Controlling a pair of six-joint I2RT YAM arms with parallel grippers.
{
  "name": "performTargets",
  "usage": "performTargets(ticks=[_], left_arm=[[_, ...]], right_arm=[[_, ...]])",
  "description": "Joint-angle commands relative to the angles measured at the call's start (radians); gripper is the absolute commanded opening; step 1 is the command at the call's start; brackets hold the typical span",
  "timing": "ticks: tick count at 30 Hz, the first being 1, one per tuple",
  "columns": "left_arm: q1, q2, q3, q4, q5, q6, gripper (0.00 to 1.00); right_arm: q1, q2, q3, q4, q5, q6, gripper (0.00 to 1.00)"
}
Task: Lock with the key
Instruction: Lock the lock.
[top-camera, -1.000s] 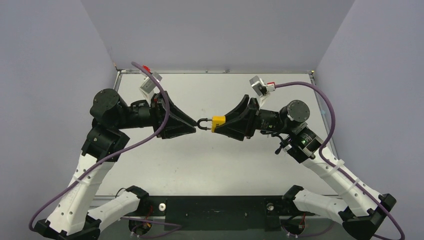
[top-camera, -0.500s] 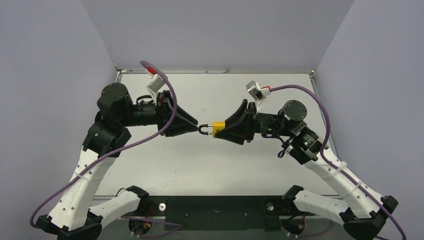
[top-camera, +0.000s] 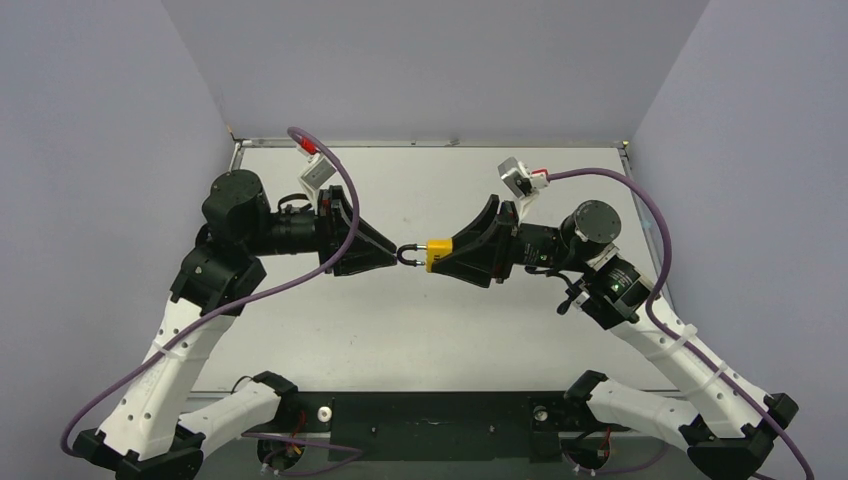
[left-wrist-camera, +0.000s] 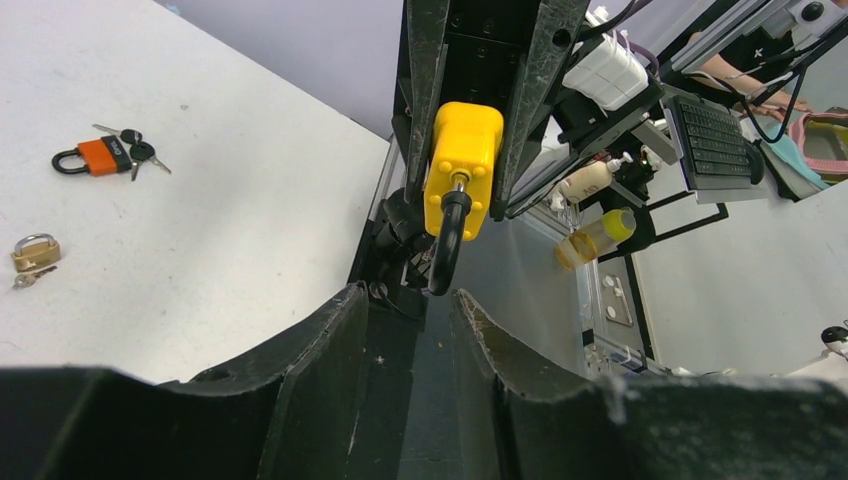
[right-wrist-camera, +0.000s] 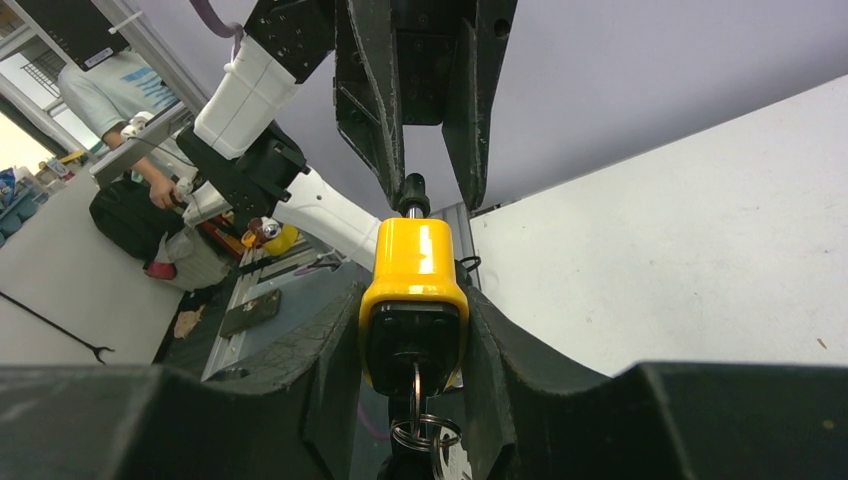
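The left gripper grabs the yellow padlock by its black shackle's bend (top-camera: 401, 255) (left-wrist-camera: 442, 276) next. That leaves the padlock's body and keyhole with the key free for locking.
A yellow padlock (top-camera: 437, 250) hangs in the air over the table's middle, with my right gripper (top-camera: 447, 254) shut on its body (right-wrist-camera: 413, 265). Its black shackle (top-camera: 408, 256) points left. A key (right-wrist-camera: 415, 385) sits in the keyhole on the underside, and a ring (right-wrist-camera: 425, 432) with another key dangles from it. My left gripper (top-camera: 393, 256) faces the padlock tip to tip. In the left wrist view its jaws (left-wrist-camera: 408, 293) stand slightly apart, and the shackle's bend (left-wrist-camera: 445, 245) is right at the gap's mouth, not clamped.
An orange padlock (left-wrist-camera: 97, 156) with keys and a small brass padlock (left-wrist-camera: 35, 251) lie on the white table (left-wrist-camera: 200, 230) in the left wrist view. Purple cables (top-camera: 335, 200) loop over both arms. Grey walls close in the table on three sides.
The left arm has rolled its wrist and brought its tips up against the shackle. The right gripper dipped a little with the padlock, then rose again.
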Motion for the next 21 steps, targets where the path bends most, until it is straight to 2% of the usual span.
performTargets(ticks=[1, 8, 16, 21], left_arm=[[0.002, -0.007, -0.016, 0.109, 0.027, -0.036, 0.34], [-0.002, -0.01, -0.044, 0.2, 0.044, -0.097, 0.32], [-0.008, -0.009, -0.055, 0.218, 0.049, -0.116, 0.08], [-0.017, -0.006, -0.06, 0.219, 0.042, -0.117, 0.01]], right_arm=[[0.016, 0.005, 0.057, 0.118, 0.018, 0.017, 0.0], [0.023, 0.013, 0.059, 0.118, 0.029, 0.014, 0.0], [0.023, 0.01, 0.055, 0.106, 0.041, 0.003, 0.0], [0.03, 0.015, 0.056, 0.103, 0.052, -0.002, 0.0]])
